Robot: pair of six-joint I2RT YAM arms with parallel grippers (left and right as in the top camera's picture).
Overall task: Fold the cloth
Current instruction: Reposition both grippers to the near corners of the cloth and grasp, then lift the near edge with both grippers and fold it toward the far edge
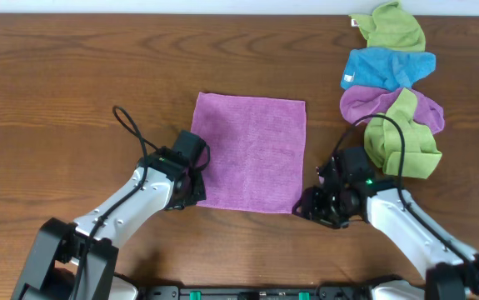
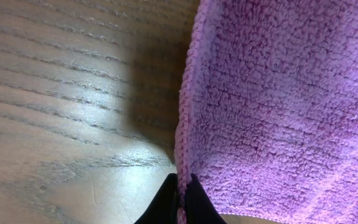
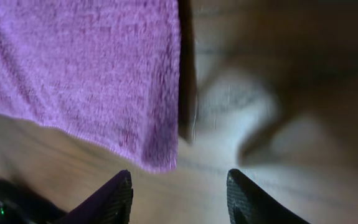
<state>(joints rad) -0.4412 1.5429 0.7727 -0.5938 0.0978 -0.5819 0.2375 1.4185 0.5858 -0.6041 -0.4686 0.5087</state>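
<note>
My right gripper is going to grab the lilac-purple cloth (image 1: pixel 251 150) next by its free near corner (image 1: pixel 295 210). This corner matches the left gripper's corner, so the cloth can be folded evenly.
The lilac-purple cloth (image 1: pixel 251 150) lies flat and spread out on the wooden table between my two arms. My left gripper (image 1: pixel 196 185) is at its near left corner, shut on the cloth's stitched edge (image 2: pixel 182 155), which runs up between the two black fingers (image 2: pixel 180 202). My right gripper (image 1: pixel 307 206) is at the near right corner, open, with the cloth's corner (image 3: pixel 157 158) just ahead of the gap between its fingers (image 3: pixel 179 193) and not touching them. I cannot see a white tag on this cloth.
A pile of other cloths sits at the back right: a lime-green one (image 1: pixel 393 25), a bright blue one (image 1: pixel 385 68), a second purple one (image 1: pixel 364 104) and another green one (image 1: pixel 406 142). The right arm is close to that pile.
</note>
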